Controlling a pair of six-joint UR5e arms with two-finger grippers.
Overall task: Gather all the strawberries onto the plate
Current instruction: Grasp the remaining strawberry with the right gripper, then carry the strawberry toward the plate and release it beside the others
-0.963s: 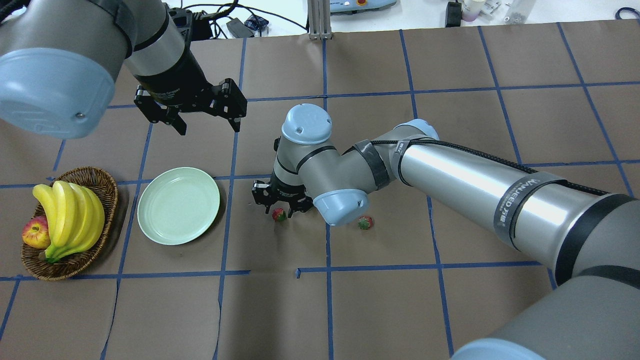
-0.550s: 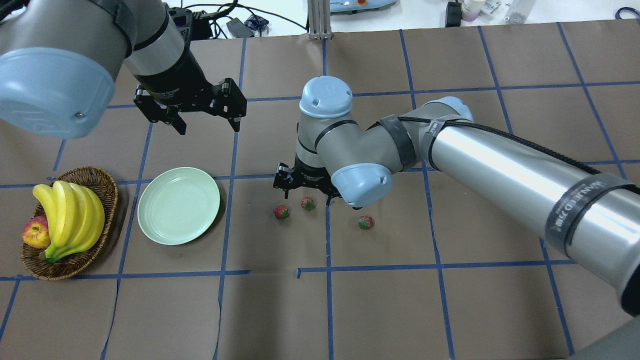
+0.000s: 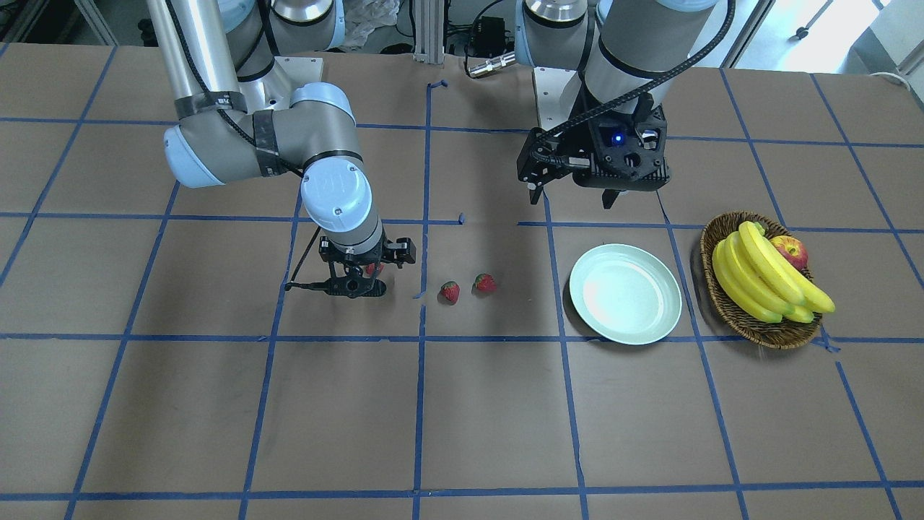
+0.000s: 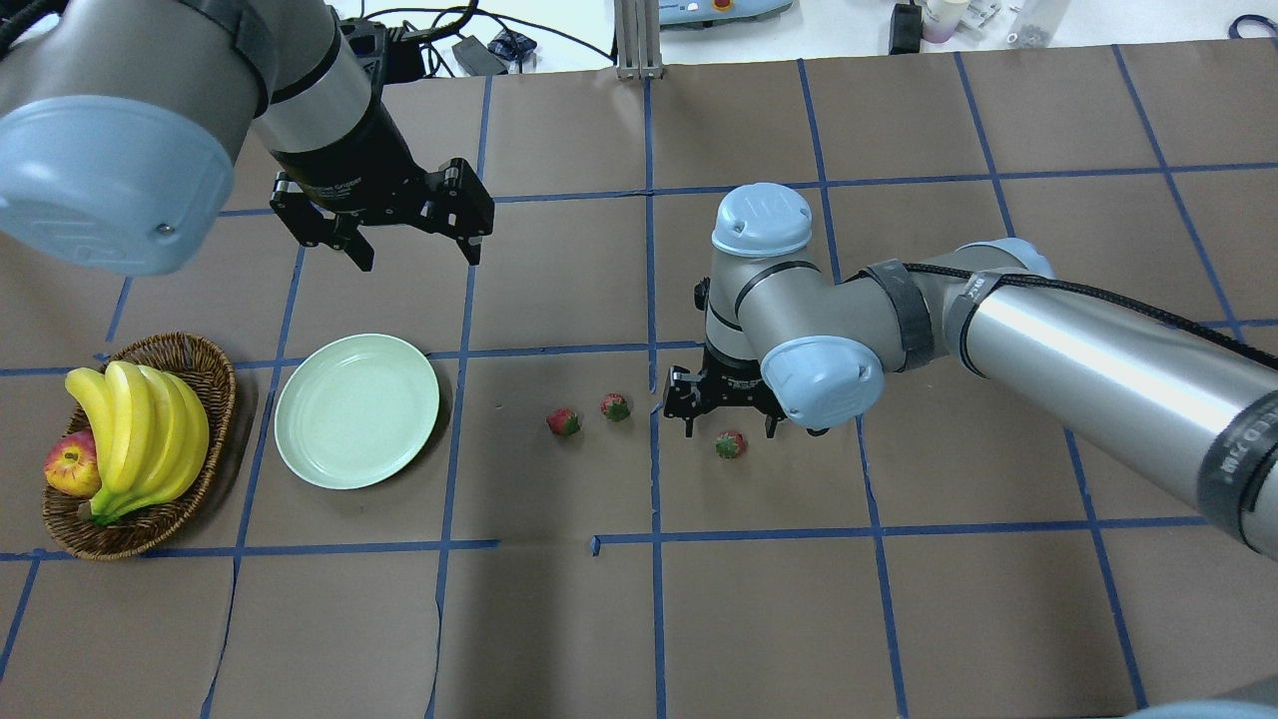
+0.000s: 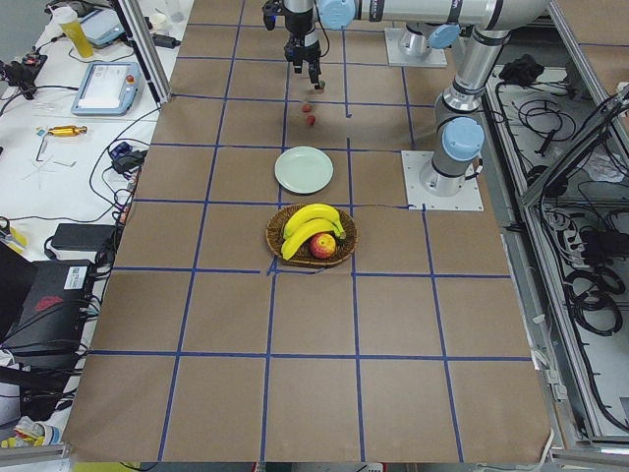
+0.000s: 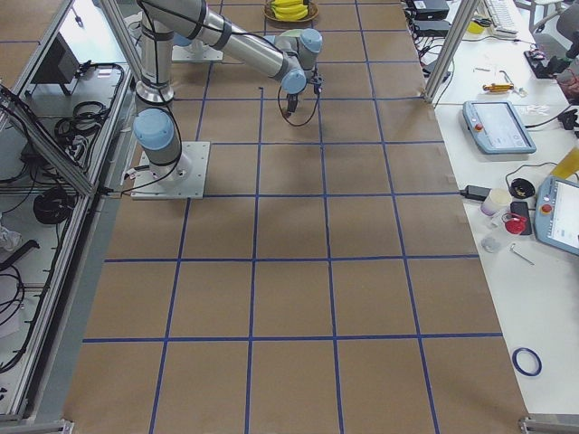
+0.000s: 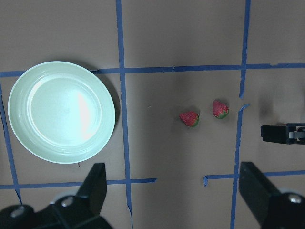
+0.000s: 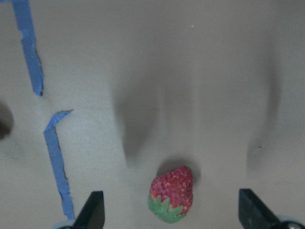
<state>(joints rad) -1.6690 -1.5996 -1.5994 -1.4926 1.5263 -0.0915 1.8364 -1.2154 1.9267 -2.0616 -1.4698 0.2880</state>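
Observation:
My right gripper is to grab the strawberry next by its plump red body point(image 3: 375, 269), so that this strawberry gets collected toward the plate point(image 3: 625, 293).
Three small red strawberries lie on the brown table: a left one point(image 4: 564, 422), a middle one point(image 4: 615, 406) and a right one point(image 4: 730, 444). The pale mint plate point(image 4: 356, 410) holds nothing and lies left of them. My right gripper point(image 4: 728, 430) is open, low over the table, its fingers on either side of the right strawberry point(image 8: 171, 193). My left gripper point(image 4: 415, 257) is open and holds nothing, hovering behind the plate. Its wrist view shows the plate point(image 7: 62, 112) and two strawberries point(image 7: 189, 118) point(image 7: 220, 109).
A brown wicker basket point(image 4: 216, 371) with bananas point(image 4: 140, 429) and a red-yellow apple point(image 4: 70, 467) stands left of the plate. Blue tape lines grid the table. Cables and devices lie beyond the far edge.
My right gripper has moved right, from over the left strawberry, past the middle one, to the right strawberry. The strawberries, plate and left arm have not moved.

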